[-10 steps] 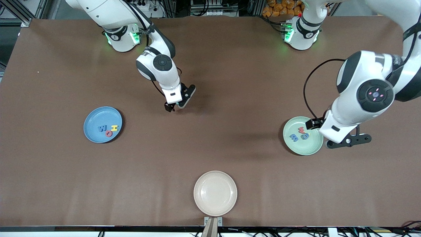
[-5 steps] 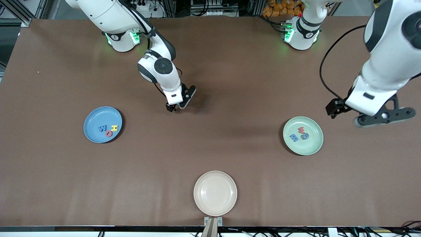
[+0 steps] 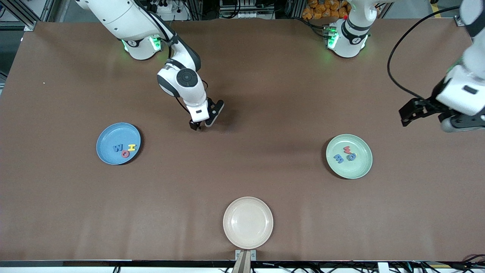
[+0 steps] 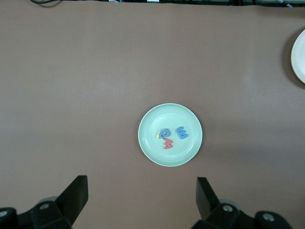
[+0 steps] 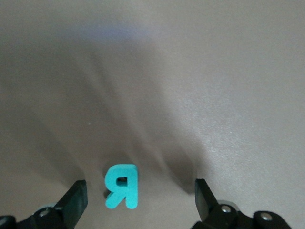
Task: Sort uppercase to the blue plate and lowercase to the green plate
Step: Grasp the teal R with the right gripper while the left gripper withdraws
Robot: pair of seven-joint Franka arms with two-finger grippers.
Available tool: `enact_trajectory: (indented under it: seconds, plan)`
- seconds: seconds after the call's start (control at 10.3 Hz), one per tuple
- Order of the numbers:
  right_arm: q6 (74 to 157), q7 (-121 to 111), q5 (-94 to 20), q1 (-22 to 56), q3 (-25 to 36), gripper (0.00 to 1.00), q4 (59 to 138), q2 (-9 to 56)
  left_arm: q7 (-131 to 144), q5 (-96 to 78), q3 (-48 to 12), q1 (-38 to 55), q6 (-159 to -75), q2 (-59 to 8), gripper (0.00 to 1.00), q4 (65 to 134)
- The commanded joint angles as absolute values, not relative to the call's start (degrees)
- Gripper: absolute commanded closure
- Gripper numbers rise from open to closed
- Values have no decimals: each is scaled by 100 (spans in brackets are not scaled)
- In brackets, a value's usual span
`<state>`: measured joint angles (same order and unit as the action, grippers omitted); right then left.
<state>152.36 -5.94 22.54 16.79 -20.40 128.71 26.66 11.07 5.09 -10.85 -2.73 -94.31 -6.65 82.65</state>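
My right gripper closes now, since my fingertips are level with the sides of the teal R (image 5: 124,189). Closing now would catch the R.
The blue plate (image 3: 110,133) holds a blue W (image 3: 118,147), a red round letter (image 3: 124,153) and a yellow H (image 3: 131,147). On the green plate (image 3: 358,168) lie a red m (image 3: 347,149), a blue m (image 3: 338,158) and a blue g (image 3: 352,156). The left wrist view looks down on this green plate (image 4: 152,152) from high up. A teal uppercase R (image 5: 122,186) lies on the bare table between the jaws of my open right gripper (image 5: 139,188), which hangs low mid-table (image 3: 200,124). My left gripper (image 3: 432,117) is open, empty and high over the left arm's end of the table.
An empty cream plate (image 3: 247,222) sits at the table edge nearest the front camera, also caught in the left wrist view (image 4: 300,55). Brown tabletop lies between the three plates.
My left arm has lifted off the green plate and swung up toward its end of the table. The right gripper has barely shifted.
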Motion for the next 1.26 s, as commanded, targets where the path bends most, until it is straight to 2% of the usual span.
enact_trajectory:
  seconds: [0.0,0.19,0.29,0.39,0.49,0.58,0.88,1.17]
  plan:
    - [15390,-545,2417,1608,-2048,0,12876,2751,967,334,-1028,-237,-9256,-492,0,8385]
    - [15390,-458,2426,1626,-2048,0,12876,2751,906,334,-1011,-211,-9237,-343,0,8402]
    - [15390,-440,2434,1635,-2048,12,12876,2751,914,334,-1063,-228,-9229,-343,0,8394]
    - [15390,-439,2652,1643,-2048,63,12876,2751,931,334,-1081,-211,-9185,-351,0,8385]
    - [15390,-422,2976,1600,-2048,97,12867,2742,923,308,-1072,-211,-9106,-343,0,8376]
    - [15390,-422,2988,1591,-2048,100,12867,2742,923,290,-1055,-202,-9097,-351,0,8367]
    - [15363,-422,3006,1573,-2048,100,12867,2681,862,255,-1037,-255,-9018,-360,0,8350]
    - [15145,-413,2997,1477,-1917,100,12771,2436,861,272,-1028,-255,-8658,-518,0,7920]
